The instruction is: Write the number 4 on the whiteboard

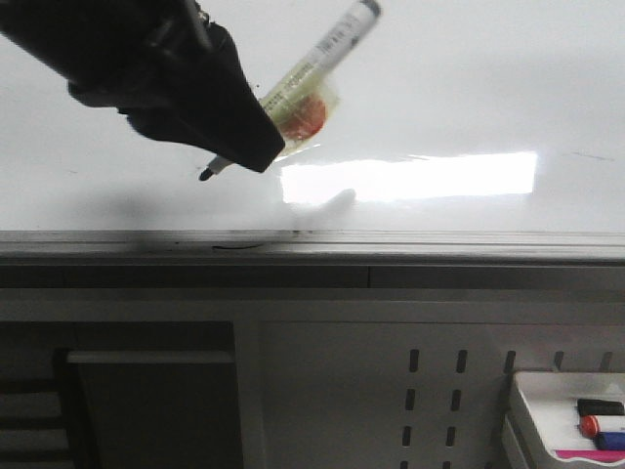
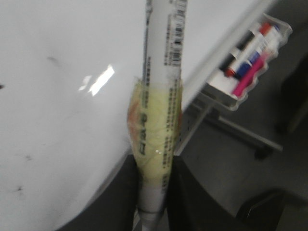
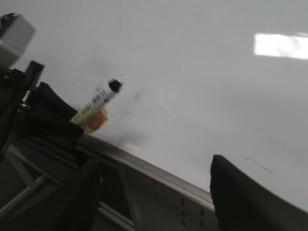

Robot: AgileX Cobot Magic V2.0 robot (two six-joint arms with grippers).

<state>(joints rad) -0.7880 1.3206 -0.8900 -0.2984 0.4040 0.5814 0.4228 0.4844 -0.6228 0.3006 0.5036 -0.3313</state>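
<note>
The left gripper's fingers clamp the marker close to its tip, so the right gripper should take hold of the marker by its free white back end [image 1: 342,36] next.
The whiteboard [image 1: 439,88] fills the upper front view, glossy white with a bright glare patch and a grey rim [image 1: 410,244]. No number 4 shows on it in any view. My left gripper [image 1: 262,149] is shut on a white marker [image 1: 317,68] wrapped in yellow tape. The marker's black tip [image 1: 207,174] points down at the board; whether it touches I cannot tell. In the left wrist view the marker [image 2: 156,120] is clamped between the dark fingers [image 2: 120,197]. My right gripper [image 3: 155,162] is open and empty, beside the board's rim [image 3: 159,173].
A small white tray [image 1: 532,415] of coloured markers hangs below the board at the lower right, also seen in the left wrist view as the tray [image 2: 226,96]. A short curved black line [image 1: 239,246] lies near the rim. Faint smudges [image 2: 53,60] dot the board.
</note>
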